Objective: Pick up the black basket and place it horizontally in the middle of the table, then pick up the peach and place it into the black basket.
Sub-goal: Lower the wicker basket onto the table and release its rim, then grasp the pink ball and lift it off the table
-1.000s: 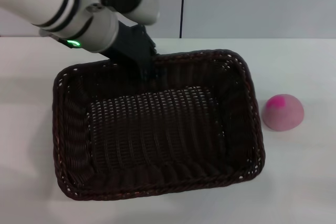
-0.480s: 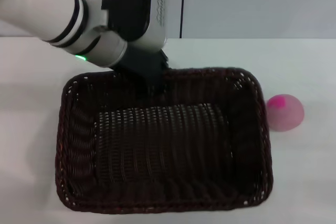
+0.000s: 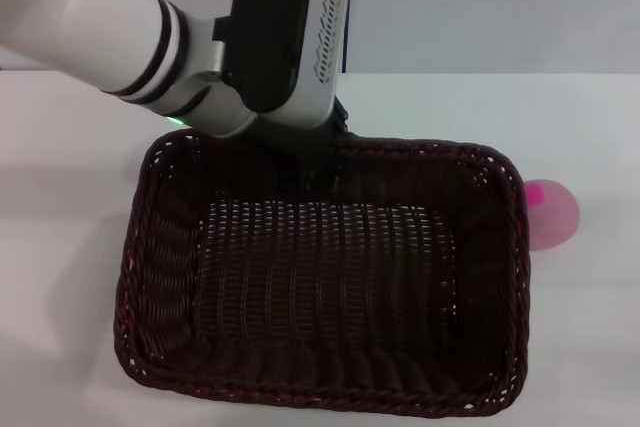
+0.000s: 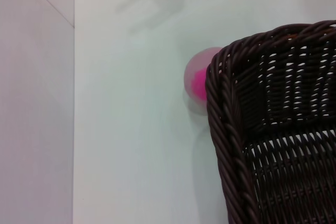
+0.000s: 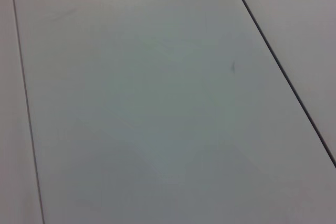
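The basket's base (image 3: pixel 270 297) lies lengthwise over the middle of the table, so my left gripper should open now.
The black basket (image 3: pixel 322 385) lies lengthwise across the white table (image 3: pixel 60 207), empty, and slightly tilted. My left gripper (image 3: pixel 318 162) reaches down from the upper left and is shut on the middle of the basket's far rim. The peach (image 3: pixel 555 215) sits on the table against the basket's right end, partly hidden by the rim. The left wrist view shows a basket corner (image 4: pixel 273 129) with the peach (image 4: pixel 197 80) just beyond it. My right gripper is out of view.
A pale wall with a dark vertical seam (image 3: pixel 347 47) stands behind the table. Bare tabletop lies to the left of the basket and to the right of the peach. The right wrist view shows only plain grey panels (image 5: pixel 157 103).
My left gripper has carried the basket to the right and swung it squarer to the table. Its right rim now covers part of the peach. The peach has not moved.
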### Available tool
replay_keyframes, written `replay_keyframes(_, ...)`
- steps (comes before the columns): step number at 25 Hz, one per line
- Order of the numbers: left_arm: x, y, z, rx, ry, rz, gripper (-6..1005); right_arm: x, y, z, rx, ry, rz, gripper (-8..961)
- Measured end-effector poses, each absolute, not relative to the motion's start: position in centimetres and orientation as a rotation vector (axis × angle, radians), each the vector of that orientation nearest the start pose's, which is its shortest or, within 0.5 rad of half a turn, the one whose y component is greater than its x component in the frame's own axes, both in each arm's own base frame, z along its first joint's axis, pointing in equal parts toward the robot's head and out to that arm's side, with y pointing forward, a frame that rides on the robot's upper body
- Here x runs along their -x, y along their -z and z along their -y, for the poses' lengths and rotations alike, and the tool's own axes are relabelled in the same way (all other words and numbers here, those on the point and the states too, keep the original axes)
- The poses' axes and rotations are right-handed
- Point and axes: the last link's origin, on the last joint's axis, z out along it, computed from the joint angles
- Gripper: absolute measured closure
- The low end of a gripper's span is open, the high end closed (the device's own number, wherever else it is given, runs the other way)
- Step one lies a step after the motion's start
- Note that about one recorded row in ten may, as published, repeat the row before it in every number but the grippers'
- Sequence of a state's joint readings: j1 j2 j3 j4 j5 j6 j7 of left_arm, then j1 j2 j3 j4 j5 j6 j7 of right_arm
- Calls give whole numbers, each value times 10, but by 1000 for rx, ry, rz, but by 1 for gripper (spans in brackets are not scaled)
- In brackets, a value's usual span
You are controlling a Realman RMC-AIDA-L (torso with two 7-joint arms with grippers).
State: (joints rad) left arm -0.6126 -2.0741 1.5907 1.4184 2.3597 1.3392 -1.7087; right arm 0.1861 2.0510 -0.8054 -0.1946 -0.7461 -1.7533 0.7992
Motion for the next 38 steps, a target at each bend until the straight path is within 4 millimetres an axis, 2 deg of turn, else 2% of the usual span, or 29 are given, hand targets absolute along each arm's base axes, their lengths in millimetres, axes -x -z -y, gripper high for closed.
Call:
replay_keyframes(22, 112, 38, -351, 2836, -323, -509, 762, -349, -71, -235, 1501, -1262, -524, 126)
replay_keyframes(30, 118, 35, -352, 2821, -318, -485, 401, -350, -72, -236, 1502, -1257, -522, 126)
replay_keyframes(31, 118, 32, -354, 2812, -295, -469, 349, -350, -73, -235, 1502, -1254, -518, 126)
replay_keyframes(32, 114, 22, -358, 2783, -200, -419, 298, -352, -80, -232, 1503, -1245, -502, 126)
replay_keyframes(33, 114, 22, -358, 2783, -200, -419, 282, -352, -80, -232, 1503, -1245, -502, 126)
replay_keyframes(34, 113, 16, -360, 2772, -144, -385, 265, -356, -90, -228, 1510, -1237, -491, 126)
replay_keyframes(35, 111, 6, -363, 2753, -62, -339, 249, -356, -90, -228, 1510, -1237, -491, 125)
replay_keyframes(36, 109, -5, -366, 2736, 41, -279, 232, -358, -96, -227, 1523, -1231, -496, 125)
replay_keyframes(37, 110, -29, -371, 2687, 245, -152, 232, -363, -111, -228, 1574, -1210, -527, 125)
replay_keyframes(38, 113, -40, -372, 2655, 358, -88, 232, -363, -111, -228, 1574, -1210, -527, 125)
